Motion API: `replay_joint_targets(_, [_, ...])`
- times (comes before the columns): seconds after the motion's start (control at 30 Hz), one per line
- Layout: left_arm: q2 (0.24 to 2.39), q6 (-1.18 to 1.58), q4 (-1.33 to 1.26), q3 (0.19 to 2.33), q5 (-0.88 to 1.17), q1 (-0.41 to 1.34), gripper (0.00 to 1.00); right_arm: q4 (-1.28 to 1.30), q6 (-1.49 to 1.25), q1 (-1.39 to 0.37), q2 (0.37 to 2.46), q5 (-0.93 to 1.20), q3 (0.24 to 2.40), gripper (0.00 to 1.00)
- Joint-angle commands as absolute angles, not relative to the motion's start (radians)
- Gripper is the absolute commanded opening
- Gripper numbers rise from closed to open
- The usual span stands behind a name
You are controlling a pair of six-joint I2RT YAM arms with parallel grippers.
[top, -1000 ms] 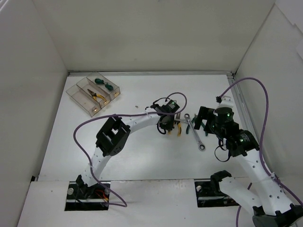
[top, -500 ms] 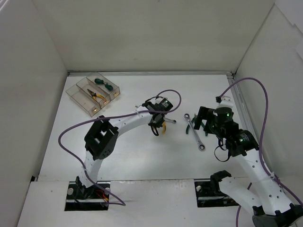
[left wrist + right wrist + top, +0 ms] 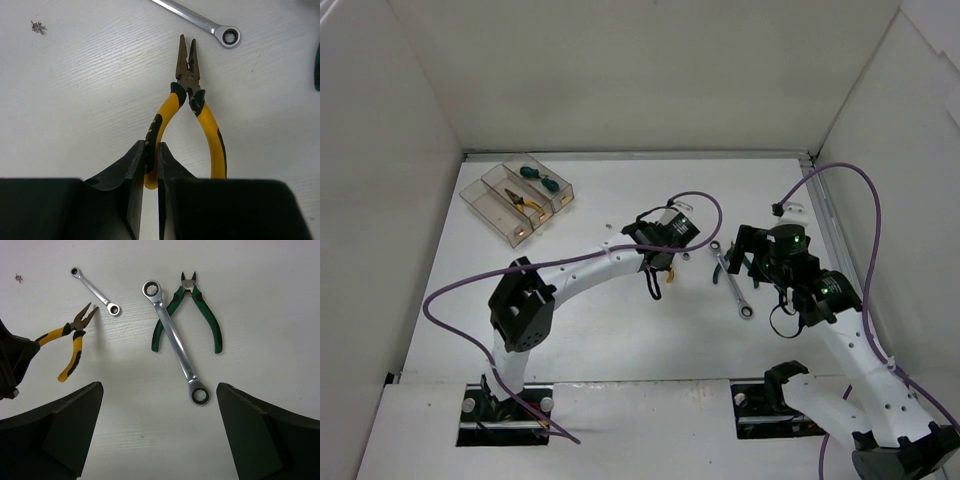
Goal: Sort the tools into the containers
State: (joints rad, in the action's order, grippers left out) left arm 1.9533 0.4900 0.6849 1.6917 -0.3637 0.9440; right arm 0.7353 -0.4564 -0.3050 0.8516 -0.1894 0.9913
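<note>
The yellow-handled pliers would slip out of my left gripper if I lifted it higher now, because its fingertips are closed on only the rear end of one handle.
My left gripper (image 3: 151, 150) is shut on one handle of the yellow-handled pliers (image 3: 192, 100), whose nose points away from the wrist. From above, this gripper (image 3: 660, 262) sits mid-table and hides the pliers. My right gripper (image 3: 159, 387) is open above a long silver wrench (image 3: 175, 342) that lies across green-handled cutters (image 3: 187, 315). A small wrench (image 3: 95, 291) lies beside the held pliers (image 3: 72, 340). The containers (image 3: 517, 198) stand at the far left; one holds a green-handled tool (image 3: 542, 178), the middle one yellow pliers (image 3: 523, 201).
White walls close in the table on the left, back and right. A purple cable loops from each arm. The long wrench (image 3: 732, 283) lies between the two grippers. A dark speck (image 3: 38, 27) marks the tabletop.
The left gripper has carried the yellow pliers leftward, away from the long wrench, and the left arm's elbow has swung left. The right arm has hardly moved.
</note>
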Motion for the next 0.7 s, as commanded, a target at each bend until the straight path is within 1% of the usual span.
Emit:
replay_joint_targets(0.0, [1.865, 0.477, 0.686, 1.681, -0.387, 0.94, 0.0, 0.68, -0.46, -0.296, 0.857, -0.221, 1.012, 0.97])
replay_joint_targets(0.13, [1.855, 0.477, 0.647, 1.585, -0.351, 0.94, 0.0, 0.676, -0.459, -0.296, 0.859, -0.222, 1.008, 0.97])
replay_joint_targets(0.37, [1.865, 0.459, 0.48, 1.418, -0.195, 0.94, 0.0, 0.673, -0.446, -0.288, 0.867, -0.221, 1.014, 0.97])
replay_joint_targets(0.5, [1.894, 0.457, 0.437, 1.394, -0.169, 0.94, 0.0, 0.673, -0.446, -0.288, 0.868, -0.213, 1.011, 0.97])
replay_joint_targets(0.53, [1.899, 0.457, 0.433, 1.393, -0.161, 0.94, 0.02, 0.672, -0.446, -0.285, 0.868, -0.212, 1.008, 0.97])
replay_joint_targets(0.57, [1.911, 0.454, 0.423, 1.393, -0.144, 0.931, 0.09, 0.67, -0.446, -0.285, 0.868, -0.212, 1.008, 0.97])
replay_joint_targets(0.63, [1.919, 0.454, 0.416, 1.393, -0.13, 0.919, 0.16, 0.672, -0.445, -0.285, 0.864, -0.212, 1.008, 0.97])
replay_joint_targets(0.67, [1.919, 0.456, 0.41, 1.394, -0.12, 0.919, 0.22, 0.673, -0.445, -0.285, 0.865, -0.213, 1.009, 0.97])
